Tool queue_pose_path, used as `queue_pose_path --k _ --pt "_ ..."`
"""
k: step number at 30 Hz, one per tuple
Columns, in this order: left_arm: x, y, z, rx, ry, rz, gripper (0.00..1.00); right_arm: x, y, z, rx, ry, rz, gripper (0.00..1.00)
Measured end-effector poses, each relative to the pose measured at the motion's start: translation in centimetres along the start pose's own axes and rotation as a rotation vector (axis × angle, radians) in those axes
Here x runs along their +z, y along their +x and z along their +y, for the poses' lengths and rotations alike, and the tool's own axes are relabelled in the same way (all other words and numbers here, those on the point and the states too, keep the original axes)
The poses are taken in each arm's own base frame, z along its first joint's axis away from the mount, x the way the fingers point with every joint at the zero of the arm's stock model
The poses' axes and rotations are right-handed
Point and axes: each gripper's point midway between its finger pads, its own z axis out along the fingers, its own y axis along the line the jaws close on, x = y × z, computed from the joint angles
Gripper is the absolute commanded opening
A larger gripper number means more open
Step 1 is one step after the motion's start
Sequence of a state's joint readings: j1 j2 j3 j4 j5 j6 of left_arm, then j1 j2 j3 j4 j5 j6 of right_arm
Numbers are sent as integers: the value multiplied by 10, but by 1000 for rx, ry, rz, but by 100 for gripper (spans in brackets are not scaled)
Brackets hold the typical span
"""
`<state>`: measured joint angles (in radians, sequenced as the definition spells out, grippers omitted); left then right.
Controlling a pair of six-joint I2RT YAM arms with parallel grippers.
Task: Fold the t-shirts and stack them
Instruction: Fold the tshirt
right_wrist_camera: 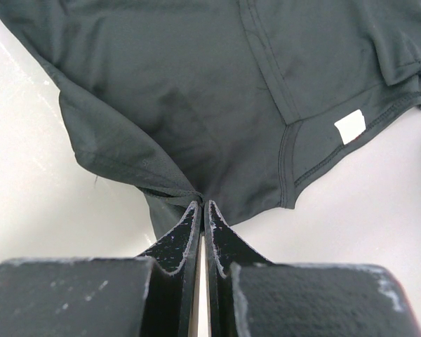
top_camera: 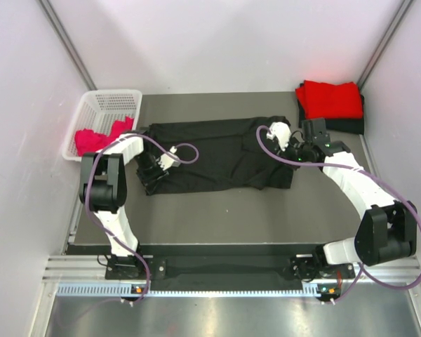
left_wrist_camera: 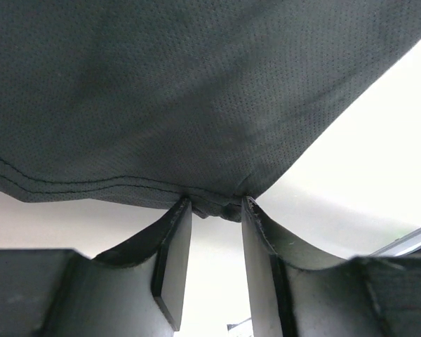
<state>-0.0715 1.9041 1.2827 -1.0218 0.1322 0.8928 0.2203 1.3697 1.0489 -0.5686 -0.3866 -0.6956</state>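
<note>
My left gripper closes on the black shirt's bunched hem now. The hem lies between my fingers, close to its corner, so closing now would catch it.
A large black t-shirt (top_camera: pixel 217 154) lies spread across the middle of the table. My left gripper (top_camera: pixel 153 170) is at its left edge. In the left wrist view the jaws (left_wrist_camera: pixel 216 203) stand apart, with the bunched hem of the black shirt (left_wrist_camera: pixel 196 91) between the fingertips. My right gripper (top_camera: pixel 290 149) is at the shirt's right end. In the right wrist view it (right_wrist_camera: pixel 202 205) is shut on a fold of the black shirt (right_wrist_camera: pixel 196 91), near the collar and its small white tag (right_wrist_camera: pixel 350 127). A folded red t-shirt (top_camera: pixel 330 100) lies on a folded black one (top_camera: pixel 351 126) at the back right.
A white lattice basket (top_camera: pixel 112 102) stands at the back left with a pink-red shirt (top_camera: pixel 98 137) in it. Purple cables (top_camera: pixel 189 149) loop over the black shirt near both wrists. Grey walls close in the left, right and back sides.
</note>
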Motion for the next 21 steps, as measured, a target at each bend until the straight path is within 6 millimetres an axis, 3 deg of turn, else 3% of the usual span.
queue_pose_path --k 10,14,15,21 --pt "1 7 -5 -2 -4 12 41 0 0 0 -1 0 -1 0" --pt "2 8 -4 -9 -9 19 21 0 0 0 -1 0 -1 0" --pt "2 8 -5 -12 -8 18 2 1 0 0 -1 0 -1 0" --pt "3 9 -7 -22 2 20 0 1 0 -2 0 7 1 0"
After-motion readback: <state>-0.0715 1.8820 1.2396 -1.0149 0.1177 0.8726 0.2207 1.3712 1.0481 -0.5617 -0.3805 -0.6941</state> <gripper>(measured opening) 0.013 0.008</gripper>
